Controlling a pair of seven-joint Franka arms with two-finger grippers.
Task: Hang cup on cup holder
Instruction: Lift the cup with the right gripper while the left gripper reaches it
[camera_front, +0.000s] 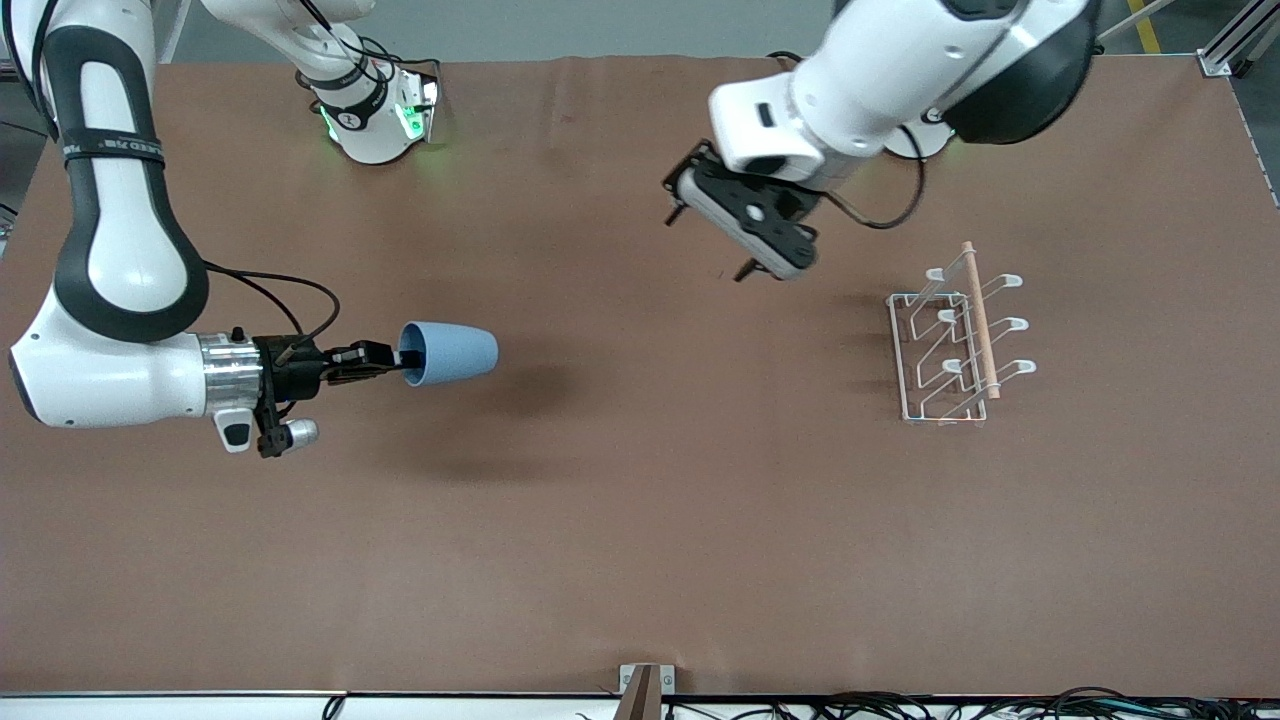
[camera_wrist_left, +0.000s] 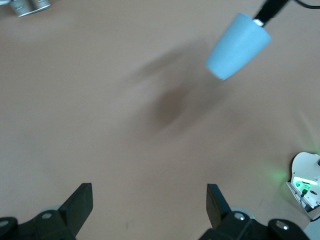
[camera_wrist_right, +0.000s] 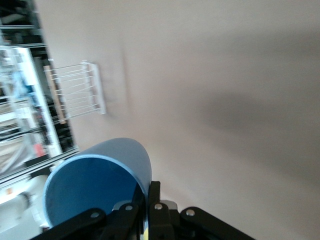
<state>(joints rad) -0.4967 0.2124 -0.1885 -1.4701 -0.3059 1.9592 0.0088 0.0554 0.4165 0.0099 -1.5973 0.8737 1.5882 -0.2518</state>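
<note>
The left gripper grips the light-blue cup by its closed bottom end (camera_front: 477, 350) next, leaving the cup's opening free to slip onto the cup holder (camera_front: 955, 335).
The light-blue cup (camera_front: 450, 353) lies sideways in the air over the table at the right arm's end, its closed bottom toward the cup holder. My right gripper (camera_front: 408, 364) is shut on the cup's rim, one finger inside; the right wrist view shows the rim (camera_wrist_right: 142, 172) pinched at the gripper (camera_wrist_right: 148, 192). The cup holder (camera_front: 955, 335), a white wire rack with a wooden rod, stands on the table toward the left arm's end; it also shows in the right wrist view (camera_wrist_right: 77, 95). My left gripper (camera_front: 708, 238) is open and empty, in the air over the table's middle, with the cup (camera_wrist_left: 237, 46) in its view.
The brown table cover (camera_front: 640, 520) stretches between the cup and the cup holder. The right arm's base (camera_front: 375, 115) stands at the table's edge farthest from the front camera. A small bracket (camera_front: 645, 680) sits at the table's nearest edge.
</note>
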